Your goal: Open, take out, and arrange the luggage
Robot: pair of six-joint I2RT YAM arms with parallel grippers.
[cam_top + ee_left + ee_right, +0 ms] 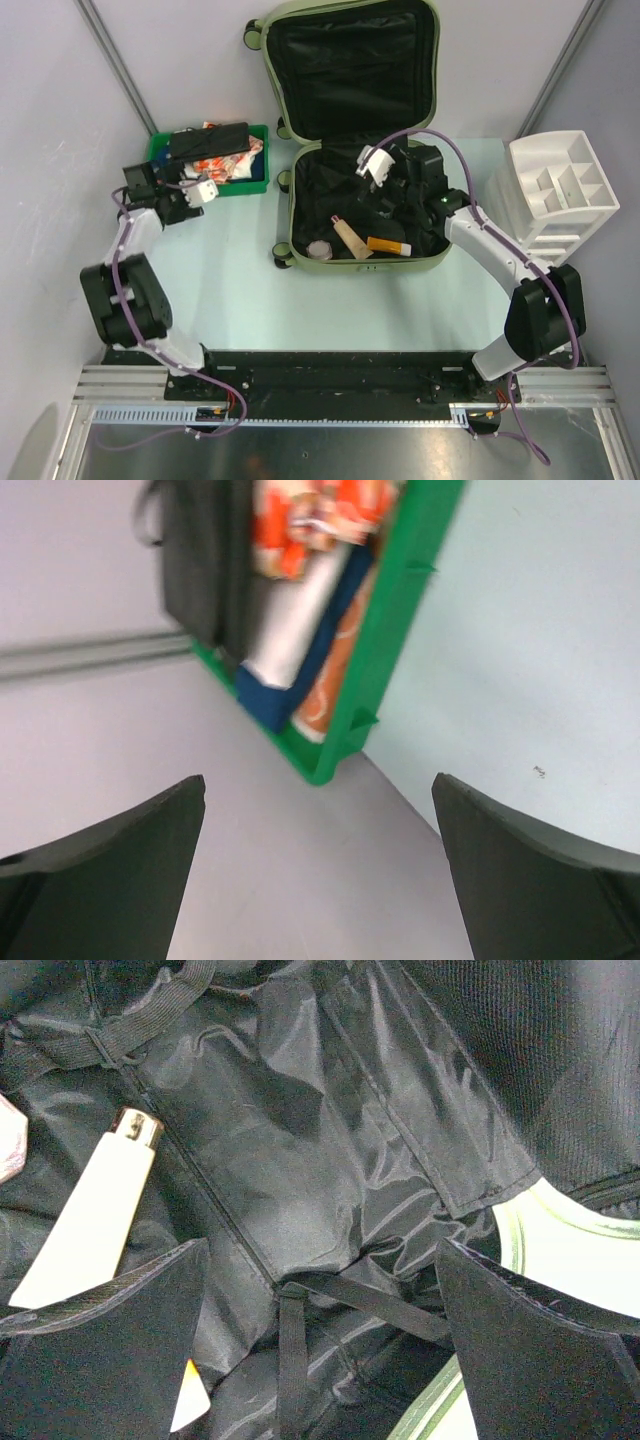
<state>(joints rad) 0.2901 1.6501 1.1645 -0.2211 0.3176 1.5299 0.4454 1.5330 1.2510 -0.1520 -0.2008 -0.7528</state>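
The left gripper takes hold of the cream tube near its end with the cap (340, 225) next, leaving the wide end for my right gripper to grab.
The pale olive-green luggage (300, 215) lies open on the table, its lid (350, 60) folded back and the black lining showing. In the lower half lie a cream tube (348, 235), an orange tube (388, 244) and a small pinkish round item (319, 248). My right gripper (368, 205) hovers open and empty over the lining (300, 1160), just right of the cream tube (90, 1220), above a black strap (292, 1360). The luggage rim (560, 1240) shows at the right. My left gripper (172, 200) is open and empty at the near-left corner of the green tray (395, 620).
The green tray (262, 180) at the back left holds a black flat item (208, 142) and orange-white folded clothes (215, 163). A white compartmented organizer (555, 195) stands right of the luggage. Grey walls close the left and right sides.
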